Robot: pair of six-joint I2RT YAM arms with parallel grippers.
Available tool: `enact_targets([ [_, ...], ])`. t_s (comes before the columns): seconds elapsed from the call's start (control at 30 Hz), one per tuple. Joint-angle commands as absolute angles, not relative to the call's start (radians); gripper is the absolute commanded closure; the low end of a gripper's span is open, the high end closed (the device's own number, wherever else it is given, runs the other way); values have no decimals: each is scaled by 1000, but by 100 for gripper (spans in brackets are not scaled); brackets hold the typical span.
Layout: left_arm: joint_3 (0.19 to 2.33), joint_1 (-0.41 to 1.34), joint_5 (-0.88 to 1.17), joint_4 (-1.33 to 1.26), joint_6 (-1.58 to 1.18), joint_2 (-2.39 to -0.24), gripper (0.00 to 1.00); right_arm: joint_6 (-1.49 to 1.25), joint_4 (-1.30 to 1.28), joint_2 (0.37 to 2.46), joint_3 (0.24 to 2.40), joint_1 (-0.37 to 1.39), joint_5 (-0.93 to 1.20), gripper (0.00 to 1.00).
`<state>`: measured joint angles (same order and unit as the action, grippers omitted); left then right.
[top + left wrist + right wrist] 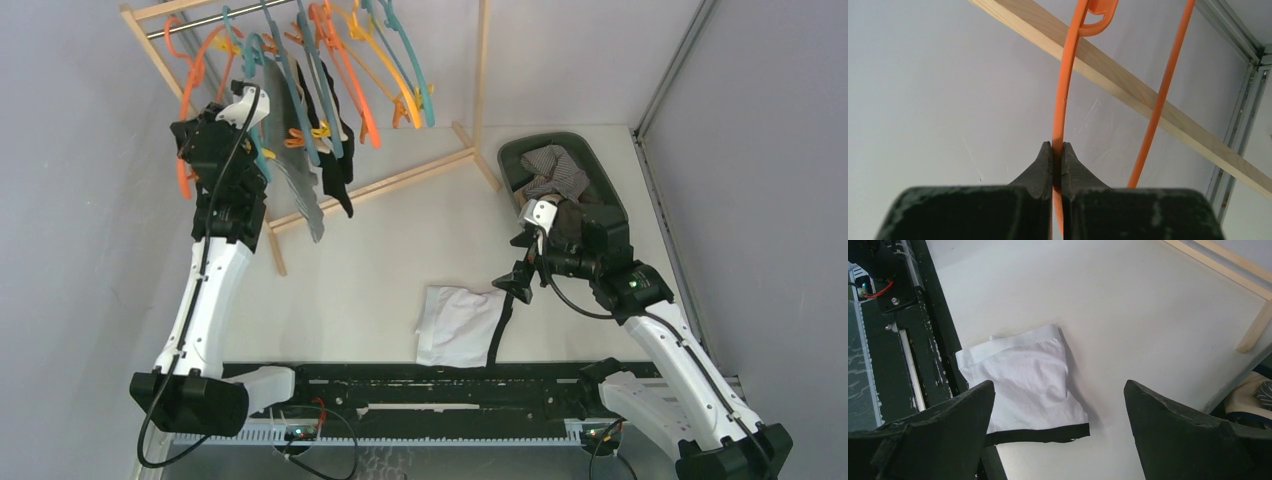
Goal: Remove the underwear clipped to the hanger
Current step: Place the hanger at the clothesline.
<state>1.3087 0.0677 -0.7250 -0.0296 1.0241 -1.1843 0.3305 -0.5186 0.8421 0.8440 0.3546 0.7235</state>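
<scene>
The hook of the orange hanger is over the rack's bar, so the hanger would stay hanging there if I opened now. I should let go of the hanger with my left gripper.
A white brief with black trim (pixel 460 325) lies flat on the table near the front; it also shows in the right wrist view (pixel 1028 385). My right gripper (pixel 518 283) hovers open just right of it, empty (pixel 1058 390). Grey underwear (pixel 300 175) and black underwear (pixel 335 150) hang from hangers on the wooden rack (pixel 400 180). My left gripper (pixel 215 120) is up at the rack's left end, shut on an orange hanger (pixel 1063 95), the plastic arm pinched between its fingertips (pixel 1058 150).
Several orange, teal and yellow hangers (pixel 340 50) crowd the rail. A dark bin (pixel 600 180) at the back right holds a checked cloth (pixel 555 170). The rack's foot bar (pixel 1218 265) crosses the table. A black rail (pixel 420 385) runs along the front edge.
</scene>
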Motion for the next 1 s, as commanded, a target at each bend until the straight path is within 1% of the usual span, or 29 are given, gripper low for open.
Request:
enact_targets([
  [0.0, 1302, 62, -710, -73, 1020, -1178, 100, 347, -500, 841, 846, 362, 729, 0],
  [0.03, 1302, 62, -709, -64, 1011, -1170, 99, 348, -499, 842, 846, 362, 730, 0],
  [0.07, 1301, 62, -708, -50, 998, -1162, 96, 348, -499, 842, 845, 362, 730, 0],
  [0.2, 1334, 63, -692, 69, 928, -1107, 72, 348, -499, 848, 846, 364, 729, 0],
  [0.27, 1359, 62, -681, 127, 889, -1082, 61, 346, -498, 848, 846, 365, 724, 0],
  [0.37, 1403, 63, -663, 219, 844, -1051, 40, 343, -496, 851, 845, 365, 718, 0],
  [0.53, 1444, 63, -647, 328, 792, -991, 12, 332, -487, 870, 846, 364, 672, 0],
  [0.57, 1448, 64, -645, 353, 782, -979, 8, 329, -486, 876, 845, 365, 652, 0],
  [0.63, 1450, 64, -643, 405, 759, -955, 3, 330, -486, 894, 846, 367, 616, 0],
  [0.7, 1441, 64, -642, 463, 733, -921, 1, 344, -502, 914, 848, 377, 580, 0],
  [0.87, 1418, 63, -636, 578, 648, -843, 0, 451, -587, 970, 843, 464, 430, 0],
  [0.97, 1418, 63, -601, 672, 576, -796, 0, 500, -611, 1014, 829, 497, 382, 1],
])
